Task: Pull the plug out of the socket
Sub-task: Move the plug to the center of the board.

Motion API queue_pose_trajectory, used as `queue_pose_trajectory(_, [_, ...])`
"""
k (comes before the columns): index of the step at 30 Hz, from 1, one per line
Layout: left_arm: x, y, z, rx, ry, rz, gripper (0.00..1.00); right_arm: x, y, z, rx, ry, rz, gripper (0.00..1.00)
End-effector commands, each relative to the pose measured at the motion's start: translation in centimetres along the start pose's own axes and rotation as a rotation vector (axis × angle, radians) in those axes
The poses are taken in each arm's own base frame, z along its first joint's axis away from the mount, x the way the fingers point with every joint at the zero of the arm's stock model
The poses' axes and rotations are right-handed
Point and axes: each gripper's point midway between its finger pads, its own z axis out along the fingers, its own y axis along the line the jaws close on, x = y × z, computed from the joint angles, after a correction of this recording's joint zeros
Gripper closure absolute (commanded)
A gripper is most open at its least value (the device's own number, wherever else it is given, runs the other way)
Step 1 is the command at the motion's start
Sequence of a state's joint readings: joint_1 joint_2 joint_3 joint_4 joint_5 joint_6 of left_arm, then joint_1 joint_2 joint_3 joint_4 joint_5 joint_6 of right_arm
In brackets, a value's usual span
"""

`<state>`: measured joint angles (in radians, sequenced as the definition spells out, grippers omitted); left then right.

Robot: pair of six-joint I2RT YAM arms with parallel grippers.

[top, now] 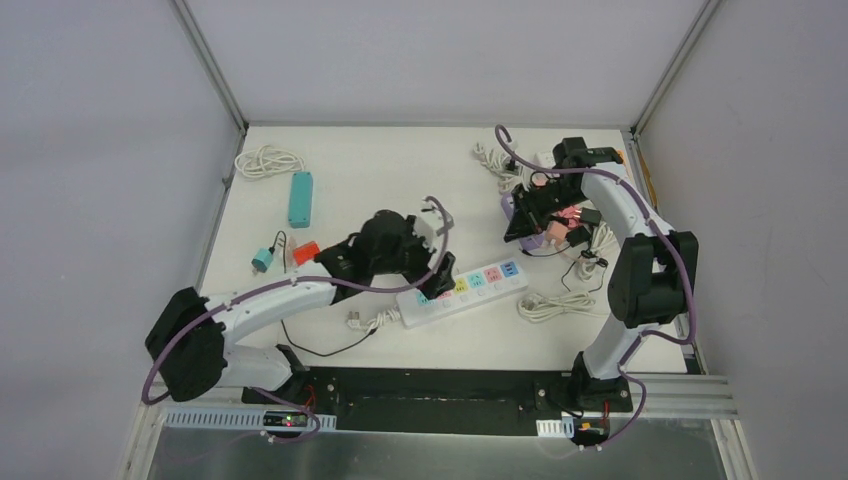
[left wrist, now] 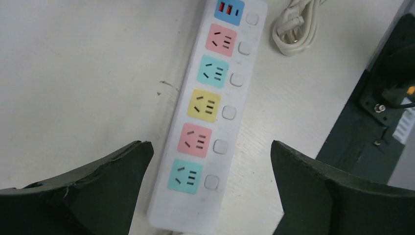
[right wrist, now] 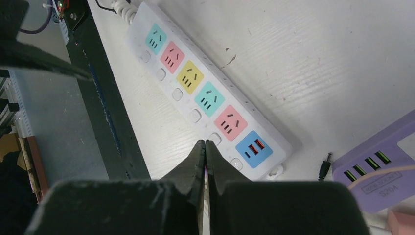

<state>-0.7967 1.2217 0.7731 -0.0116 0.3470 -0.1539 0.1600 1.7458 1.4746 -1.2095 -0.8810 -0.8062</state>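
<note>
The left gripper will next grab the white power strip across its long sides near its yellow socket, to carry it and turn it aside from the middle of the table.
The socket is a long white power strip (top: pixel 470 288) with pastel socket faces and a blue USB end, lying near the table's middle. Every face I see on it (left wrist: pixel 200 105) (right wrist: pixel 190 77) is bare. No plug sits in it, and I cannot tell which loose cable carries the plug. My left gripper (top: pixel 437 272) hangs over the strip's cord end, open wide, one finger on each side of the strip (left wrist: pixel 210 147). My right gripper (top: pixel 518 230) hovers above and to the right of the USB end. It is shut with nothing between its fingers (right wrist: pixel 205 143).
A purple power strip (right wrist: pixel 377 171) with adapters and tangled cords lies under the right arm (top: pixel 530 240). A black barrel connector (right wrist: pixel 325 166) rests beside it. A white cable coil (top: pixel 548 305), a teal box (top: pixel 300 198), another coil (top: pixel 268 160) and small red and teal parts (top: pixel 305 252) lie around.
</note>
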Motion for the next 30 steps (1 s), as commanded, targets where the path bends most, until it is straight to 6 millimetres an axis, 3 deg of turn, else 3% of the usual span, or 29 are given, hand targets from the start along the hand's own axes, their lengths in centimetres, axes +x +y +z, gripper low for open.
queue_pose_trajectory(1, [0.8,-0.2,2.8,-0.113,0.116,0.295,0.01,-1.2,0.6,-1.4,0.006,-0.063,-0.039,0.96])
queue_pose_trajectory(7, [3.4,-0.5,6.2,-0.169,0.288,0.435,0.01,-1.1,-0.3,-1.9,0.026,-0.083,0.010,0.93])
queue_pose_trajectory(13, [4.1,-0.5,8.2,-0.159,0.343,0.464,0.01,-1.1,-0.9,-2.0,0.051,-0.110,0.034,0.89])
queue_pose_trajectory(20, [5.1,-0.3,9.2,-0.146,0.393,0.473,0.01,-1.1,-1.2,-2.2,0.058,-0.121,0.043,0.80])
queue_pose_trajectory(27, [6.0,-2.4,9.5,-0.020,0.405,0.445,0.01,-0.9,-1.6,-2.5,0.064,-0.128,0.054,0.68])
queue_pose_trajectory(30, [6.7,-2.3,9.8,-0.014,0.421,0.443,0.01,-0.9,-1.9,-2.6,0.069,-0.129,0.070,0.61])
